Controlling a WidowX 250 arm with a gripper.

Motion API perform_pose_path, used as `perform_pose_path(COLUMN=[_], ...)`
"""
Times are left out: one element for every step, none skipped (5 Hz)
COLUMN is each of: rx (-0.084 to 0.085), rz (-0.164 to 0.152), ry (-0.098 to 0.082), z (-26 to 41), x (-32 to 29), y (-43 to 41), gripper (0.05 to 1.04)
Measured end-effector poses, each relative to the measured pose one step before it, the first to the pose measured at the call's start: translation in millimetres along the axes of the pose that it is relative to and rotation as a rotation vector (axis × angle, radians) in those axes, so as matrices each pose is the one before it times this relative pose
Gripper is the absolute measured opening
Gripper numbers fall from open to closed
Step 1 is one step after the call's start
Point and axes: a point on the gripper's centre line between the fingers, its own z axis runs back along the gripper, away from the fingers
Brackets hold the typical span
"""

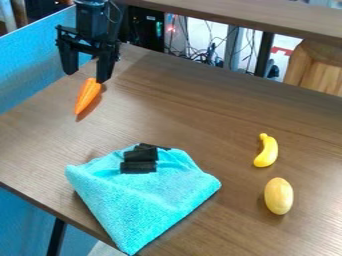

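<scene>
The robot's gripper is going to carry the carrot over the brown table, so next it will grab the orange carrot [87,96] by its wide end.
The black gripper [86,77] hangs at the upper left over the table's far left part, its two fingers spread apart. Close to its right fingertip is the wide end of an orange carrot [87,96], which points down and slightly left; whether they touch I cannot tell. Toward the front lies a turquoise cloth [143,197], partly folded, with several small black pieces [139,161] on its upper part. On the right side of the table are a yellow banana [267,151] and, just below it, a yellow oval object [278,196].
The brown wooden table [180,110] runs across the view, its front left edge beneath the cloth's lower corner. A blue panel [30,67] stands along the left edge. Behind the far edge are cables [200,55], a raised wooden shelf [254,17] and a wooden piece [320,67].
</scene>
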Motion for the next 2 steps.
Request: perform_pose_path(rx=[-0.0049, 0.0652], rz=[-0.0019, 0.0099], ry=[0.0531, 0.0302], z=[-19.35, -17.64], x=[-0.24, 10.12], y=[-2.38, 8.81], gripper=[1.003, 1.003])
